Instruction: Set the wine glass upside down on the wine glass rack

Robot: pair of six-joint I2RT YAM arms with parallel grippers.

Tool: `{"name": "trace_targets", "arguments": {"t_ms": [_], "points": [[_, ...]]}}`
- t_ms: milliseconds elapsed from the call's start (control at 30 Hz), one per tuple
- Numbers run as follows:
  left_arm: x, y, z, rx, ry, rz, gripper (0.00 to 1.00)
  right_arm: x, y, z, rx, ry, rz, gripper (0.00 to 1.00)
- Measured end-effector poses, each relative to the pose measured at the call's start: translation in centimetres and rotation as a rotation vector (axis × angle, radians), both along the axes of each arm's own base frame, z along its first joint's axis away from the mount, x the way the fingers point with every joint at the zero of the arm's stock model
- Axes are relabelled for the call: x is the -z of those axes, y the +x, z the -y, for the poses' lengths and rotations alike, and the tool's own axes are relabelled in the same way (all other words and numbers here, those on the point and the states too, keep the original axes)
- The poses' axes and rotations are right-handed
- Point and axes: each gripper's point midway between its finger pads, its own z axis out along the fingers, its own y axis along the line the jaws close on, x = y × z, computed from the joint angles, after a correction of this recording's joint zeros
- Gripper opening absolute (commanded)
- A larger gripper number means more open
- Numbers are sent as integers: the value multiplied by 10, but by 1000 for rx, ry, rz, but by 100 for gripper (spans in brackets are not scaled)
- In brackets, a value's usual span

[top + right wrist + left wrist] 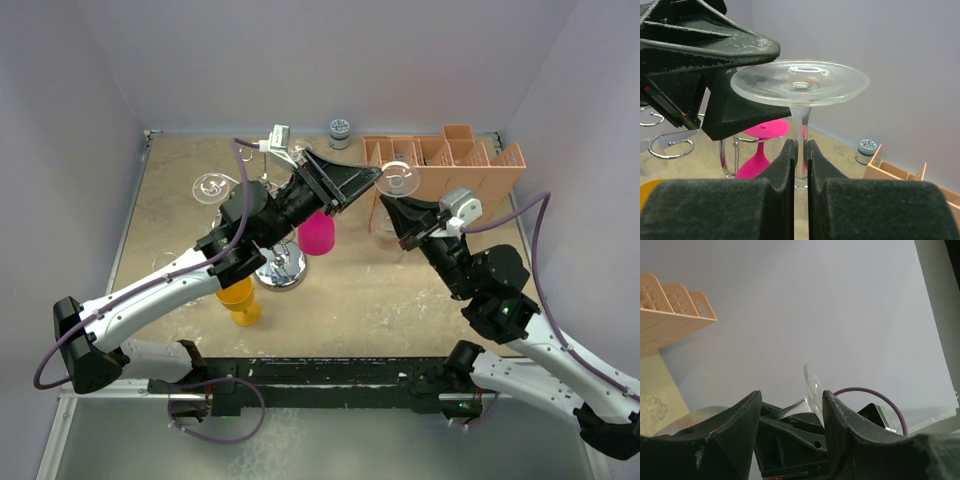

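Note:
One finger is over the foot's rim and one under, so closing now would catch the rim. It is time for my left gripper to close on the foot's rim.
A clear wine glass hangs upside down, foot up, with my right gripper shut on its stem. Its round foot sits just above the right fingertips. My left gripper is open and straddles the foot's rim, one finger over it and one under. In the left wrist view the foot stands edge-on close to the right-hand finger, with a gap to the other. The wine glass rack stands under the left arm, its wire scrolls showing left.
A pink glass hangs upside down at the rack, and an orange one stands near its base. The orange-pink slotted box lies at the back right, a small jar by the back wall. Walls close in on three sides.

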Motion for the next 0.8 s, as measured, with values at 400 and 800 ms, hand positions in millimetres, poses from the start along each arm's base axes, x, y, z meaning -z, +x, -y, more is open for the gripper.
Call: {"name": "trace_targets", "arguments": {"t_ms": [400, 800], "points": [[-2, -6, 5, 59, -41, -45, 0, 17, 4, -12, -23, -89, -14, 0], [-7, -9, 7, 113, -38, -65, 0, 17, 4, -13, -31, -65, -31, 33]]}}
